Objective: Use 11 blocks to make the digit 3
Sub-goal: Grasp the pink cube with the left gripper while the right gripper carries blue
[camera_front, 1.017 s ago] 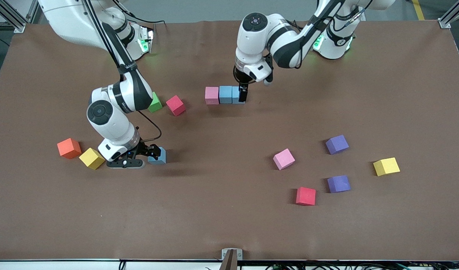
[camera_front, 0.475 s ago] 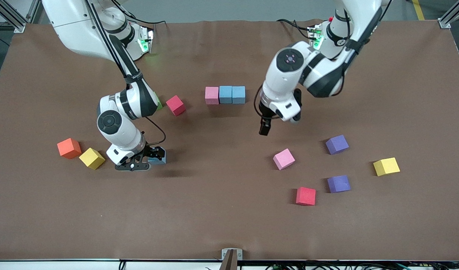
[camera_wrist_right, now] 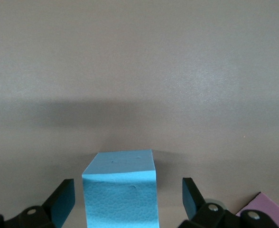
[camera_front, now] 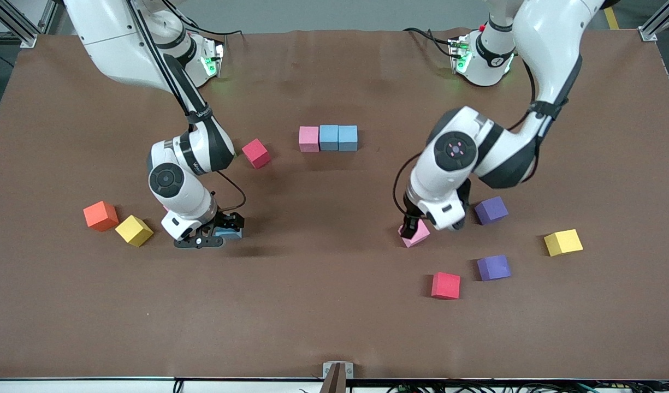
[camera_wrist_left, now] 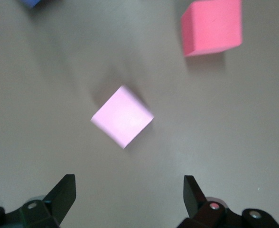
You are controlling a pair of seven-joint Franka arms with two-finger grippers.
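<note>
My right gripper grabs the loose light blue block [camera_front: 233, 236] by its opposite sides next, since this block is for building the digit 3.
Three blocks sit in a row mid-table: a pink one [camera_front: 308, 138] and two light blue ones [camera_front: 329, 137] [camera_front: 348, 137]. My right gripper [camera_front: 225, 226] [camera_wrist_right: 128, 194] is down at the table, open, with a loose light blue block [camera_front: 233, 236] [camera_wrist_right: 120, 187] between its fingers and a gap on each side. My left gripper [camera_front: 413, 226] [camera_wrist_left: 128, 190] hangs open just above a tilted pink block [camera_front: 420, 236] [camera_wrist_left: 122, 116]. Two purple blocks [camera_front: 491, 210] [camera_front: 493, 267], two red blocks [camera_front: 445, 285] [camera_front: 256, 153] and two yellow blocks [camera_front: 563, 242] [camera_front: 134, 230] lie scattered.
An orange cube [camera_front: 100, 215] lies beside the yellow block at the right arm's end. In the right wrist view a pinkish block corner [camera_wrist_right: 263, 205] shows close to one finger. A red block [camera_wrist_left: 211, 27] lies near the pink one in the left wrist view.
My left arm has swung from the row of three blocks to above the loose pink block. My right gripper has settled further around the light blue block.
</note>
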